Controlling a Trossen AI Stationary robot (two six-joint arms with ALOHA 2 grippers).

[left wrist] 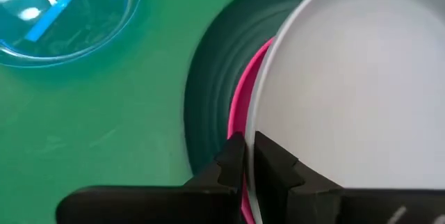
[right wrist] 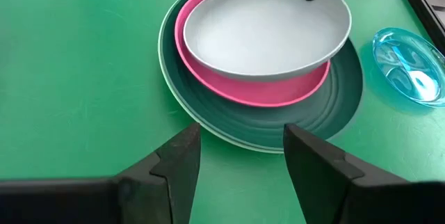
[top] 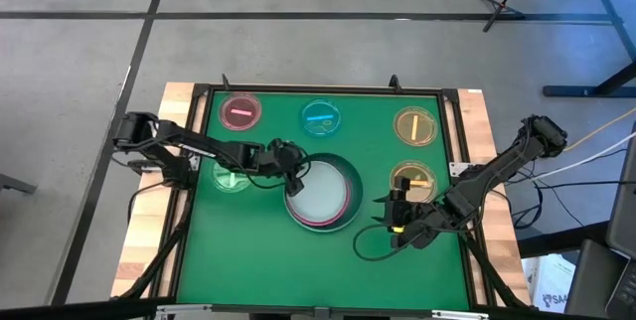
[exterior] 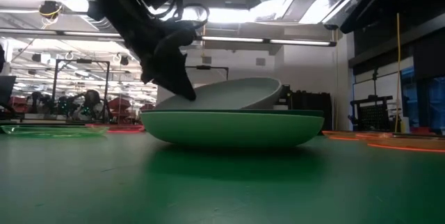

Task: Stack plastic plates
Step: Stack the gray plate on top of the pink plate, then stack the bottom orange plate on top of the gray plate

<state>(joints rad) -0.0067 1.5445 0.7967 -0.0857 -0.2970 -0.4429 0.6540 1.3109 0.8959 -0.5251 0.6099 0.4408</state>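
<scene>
The robot's right gripper needs to grab the amber plate by its rim (top: 421, 162) next, so that it can add the plate onto the pale grey-white plate (top: 318, 196).
A stack of large plates sits mid-table: light green (exterior: 229, 128) at the bottom, then dark green (right wrist: 334, 106), then pink (right wrist: 257, 88). The pale grey-white plate (right wrist: 268, 29) lies tilted on top. My left gripper (top: 295, 178) is shut on that plate's left rim. My right gripper (top: 397, 216) hovers open to the right of the stack, nearer the front edge, touching nothing. Small translucent plates lie flat on the mat: pink (top: 239, 111), blue (top: 320, 116), green (top: 232, 176) and two amber (top: 414, 126), (top: 411, 179). My left gripper (left wrist: 250, 158) pinches the pale plate's rim (left wrist: 259, 123) on the side toward the table's left, one finger inside the bowl and one outside. The fingers (exterior: 182, 85) slant down from the upper left. The plate sits tilted on the stack, its underside hidden behind the green plates' rims.
A raised dark frame (top: 452, 131) borders the green mat (top: 258, 260). The front part of the mat is bare. The green small plate lies just under my left arm, and the nearer amber plate is close to my right gripper.
</scene>
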